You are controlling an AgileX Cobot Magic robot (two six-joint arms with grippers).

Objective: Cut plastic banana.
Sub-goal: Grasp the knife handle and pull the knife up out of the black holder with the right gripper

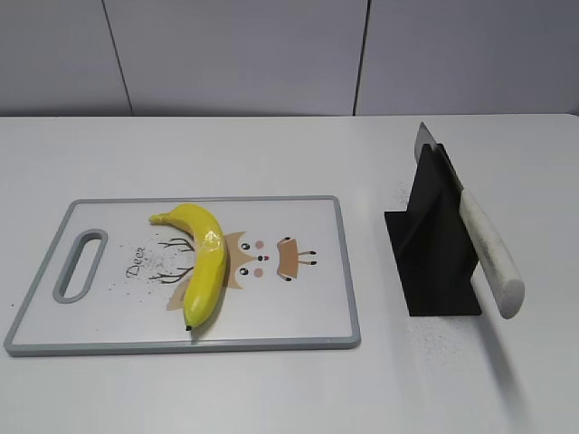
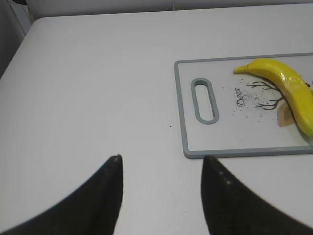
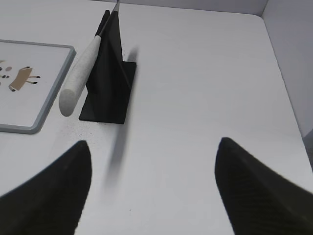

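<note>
The bare blade (image 1: 425,140) of the knife sticks up past the black stand, so my right gripper next needs to grab the knife by its white handle (image 1: 491,256) to cut the banana.
The yellow plastic banana (image 1: 201,260) lies whole on the white cutting board (image 1: 298,316), at about its middle, with a shiny seam mid-length. It also shows in the left wrist view (image 2: 286,90). A knife with a white handle (image 1: 491,256) rests tilted in a black stand (image 1: 432,249) to the right of the board; it also shows in the right wrist view (image 3: 80,73). My left gripper (image 2: 161,159) is open and empty over bare table, left of the board. My right gripper (image 3: 154,144) is open and empty, on the near side of the stand. Neither gripper shows in the exterior view.
The board (image 2: 195,142) has a grey rim and a handle slot (image 2: 204,100) at its left end. The white table (image 1: 271,389) runs to a grey wall behind. The table's right edge (image 3: 286,98) lies near the right gripper.
</note>
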